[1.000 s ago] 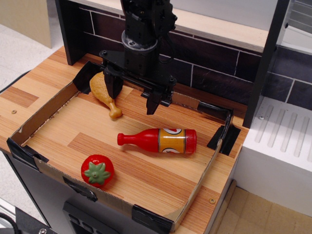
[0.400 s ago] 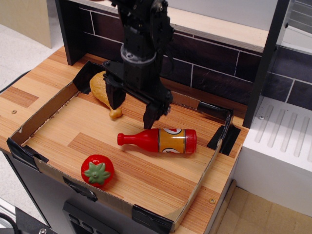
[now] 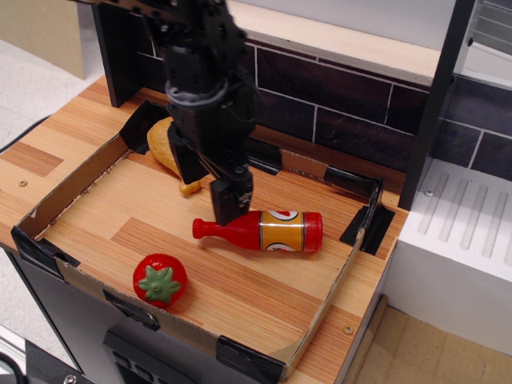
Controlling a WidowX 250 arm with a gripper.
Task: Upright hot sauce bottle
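Note:
The hot sauce bottle's flat base should stay free to stand upright, so the robot's gripper will next grip the bottle by its red neck.
The hot sauce bottle lies on its side in the cardboard tray, its red cap pointing left and its base to the right, the orange label band facing up. My black gripper is open and empty. It hangs low just behind and above the bottle's neck. Its near finger covers part of the neck in this view; I cannot tell whether it touches. The other finger stands toward the back left.
A red tomato with a green top sits at the tray's front left. A tan chicken drumstick lies at the back left, partly behind the gripper. Low cardboard walls ring the tray. A dark brick wall stands behind it and a white rack to the right.
The gripper has swung left and come down toward the bottle's neck, turning its fingers as it went. The bottle, tomato and drumstick have not moved.

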